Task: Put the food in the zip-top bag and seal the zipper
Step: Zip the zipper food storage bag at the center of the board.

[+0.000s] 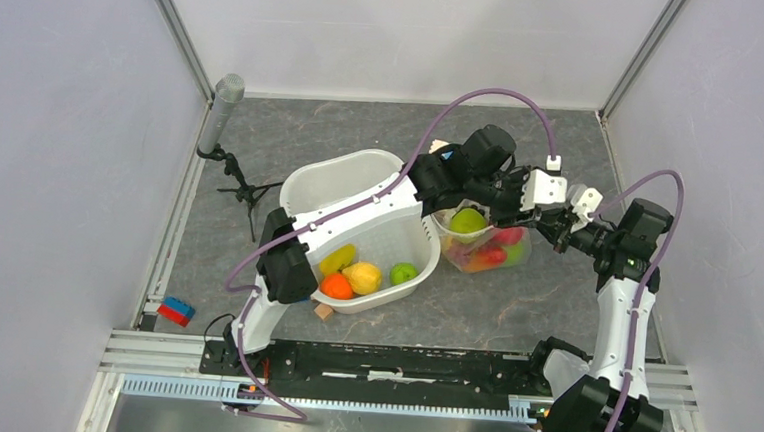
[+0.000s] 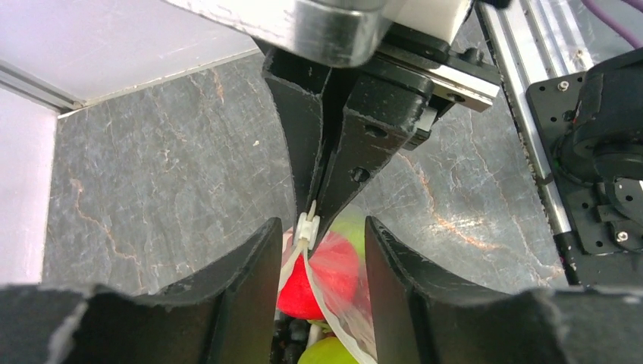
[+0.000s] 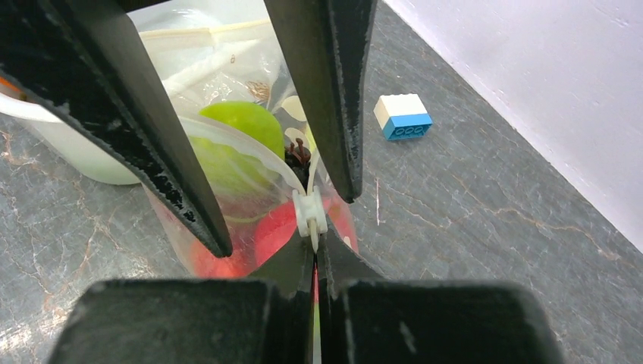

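Note:
The left gripper pinches the white zipper slider (image 2: 307,229) next, fingers on either side of the bag's top, to pull it along and seal the zipper.
The zip-top bag (image 1: 481,244) stands right of the tub, holding a green apple (image 3: 235,133), a red fruit (image 2: 326,277) and dark grapes. Its white zipper slider (image 3: 309,214) sits at the bag's end. My right gripper (image 3: 315,254) is shut on the bag's edge just behind the slider. My left gripper (image 2: 321,227) is open, its fingers (image 2: 235,296) straddling the bag's top without pinching it. More food lies in the white tub (image 1: 341,168): a lemon (image 1: 362,276), an orange (image 1: 336,285), a green apple (image 1: 404,272) and a banana (image 1: 338,257).
A white-and-blue block (image 3: 403,116) lies on the table behind the bag. Red and blue blocks (image 1: 176,311) sit at the front left, and a wooden cube (image 1: 323,311) lies by the tub. A small tripod stand (image 1: 235,177) is at the back left. Walls enclose three sides.

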Tool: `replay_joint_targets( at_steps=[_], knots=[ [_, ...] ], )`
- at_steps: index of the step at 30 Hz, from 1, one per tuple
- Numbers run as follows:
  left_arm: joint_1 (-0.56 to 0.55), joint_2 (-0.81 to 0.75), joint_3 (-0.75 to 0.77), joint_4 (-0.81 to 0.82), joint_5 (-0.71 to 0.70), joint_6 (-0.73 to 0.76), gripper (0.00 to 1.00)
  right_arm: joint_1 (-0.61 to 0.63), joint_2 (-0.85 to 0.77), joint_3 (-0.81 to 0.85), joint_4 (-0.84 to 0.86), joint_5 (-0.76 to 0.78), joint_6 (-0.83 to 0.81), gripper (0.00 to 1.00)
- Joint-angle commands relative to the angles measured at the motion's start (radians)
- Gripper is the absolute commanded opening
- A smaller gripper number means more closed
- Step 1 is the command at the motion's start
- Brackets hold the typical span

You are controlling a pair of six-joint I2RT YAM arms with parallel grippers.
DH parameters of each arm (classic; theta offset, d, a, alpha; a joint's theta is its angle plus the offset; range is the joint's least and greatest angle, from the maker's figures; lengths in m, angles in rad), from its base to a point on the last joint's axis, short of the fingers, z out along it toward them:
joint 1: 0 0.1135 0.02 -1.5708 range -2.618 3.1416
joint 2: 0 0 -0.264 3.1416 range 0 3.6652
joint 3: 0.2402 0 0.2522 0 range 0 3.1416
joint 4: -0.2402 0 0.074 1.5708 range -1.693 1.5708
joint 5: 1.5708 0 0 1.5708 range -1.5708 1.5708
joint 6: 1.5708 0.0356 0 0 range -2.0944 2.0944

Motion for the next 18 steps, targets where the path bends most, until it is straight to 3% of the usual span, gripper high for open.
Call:
replay_joint_targets(
  at_steps=[1,8,11,15,18],
  knots=[
    [-0.008,0.012,0.031,0.038,-0.035,0.017,0.49,0.009,0.002,0.04,-0.005,-0.018,-0.034,0.0],
    [-0.007,0.016,0.032,0.032,-0.043,0.021,0.46,0.018,0.006,0.047,-0.045,-0.022,-0.078,0.0],
    [-0.007,0.017,0.032,0.018,-0.055,0.029,0.58,0.022,0.005,0.05,-0.063,-0.025,-0.1,0.0],
    [-0.007,0.024,0.044,-0.016,-0.035,0.051,0.6,0.026,0.006,0.058,-0.104,-0.027,-0.149,0.0],
    [-0.007,0.034,0.064,-0.058,-0.02,0.069,0.53,0.027,0.006,0.06,-0.116,-0.027,-0.163,0.0]
  ],
)
